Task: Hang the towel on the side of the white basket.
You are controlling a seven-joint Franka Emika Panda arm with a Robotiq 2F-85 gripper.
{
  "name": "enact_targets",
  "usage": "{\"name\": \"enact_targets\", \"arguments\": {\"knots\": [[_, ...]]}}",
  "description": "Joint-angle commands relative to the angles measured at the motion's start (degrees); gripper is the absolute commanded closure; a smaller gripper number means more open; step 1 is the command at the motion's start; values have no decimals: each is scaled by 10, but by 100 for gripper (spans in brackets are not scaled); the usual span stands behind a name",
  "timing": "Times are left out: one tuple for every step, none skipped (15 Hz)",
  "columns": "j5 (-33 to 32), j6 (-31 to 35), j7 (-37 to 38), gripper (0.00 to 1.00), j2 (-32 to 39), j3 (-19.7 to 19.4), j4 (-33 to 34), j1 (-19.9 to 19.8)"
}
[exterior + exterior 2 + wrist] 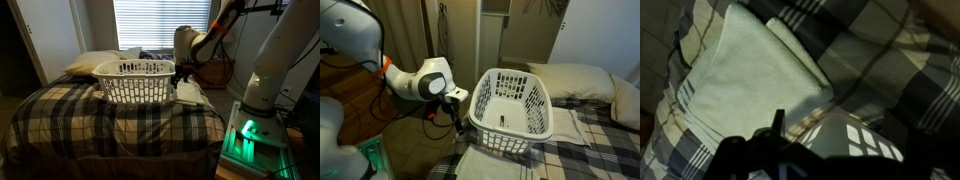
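Observation:
The gripper grabs the towel (750, 70) by its corner nearest the white basket next, and the rest of it stays free to drape.
The towel (750, 70) lies folded and flat on the plaid bedspread, beside the white basket; it also shows in both exterior views (190, 93) (495, 165). The white basket (135, 80) (515, 100) stands upright on the bed, and its slotted wall fills the lower wrist view (845, 135). My gripper (182, 72) (455, 105) hangs close to the basket's rim, on the side nearest the towel and a little above it. It holds nothing that I can see. Its fingers are dark shapes at the bottom of the wrist view (778, 125), so their opening is unclear.
A plump cream pillow (95, 62) (575, 78) lies at the head of the bed behind the basket. A pale flat cloth (575, 125) lies under the basket's far side. A window with blinds (160, 22) is behind the bed, and the robot base (250, 125) stands beside it.

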Motion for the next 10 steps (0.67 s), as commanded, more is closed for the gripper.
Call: {"name": "enact_targets", "arguments": {"knots": [[-149, 27, 124, 0, 54, 14, 0, -37], [-192, 24, 161, 0, 64, 14, 0, -42], [-222, 17, 189, 0, 75, 12, 0, -41], [-260, 13, 222, 0, 86, 9, 0, -42], [-296, 11, 253, 0, 95, 7, 0, -43], [-329, 11, 282, 0, 105, 4, 1, -43], [-364, 10, 311, 0, 116, 1, 3, -44], [-400, 12, 337, 0, 129, -3, 8, -44], [-426, 12, 360, 0, 143, -6, 11, -44], [-461, 6, 390, 0, 156, -8, 17, -43]]}}
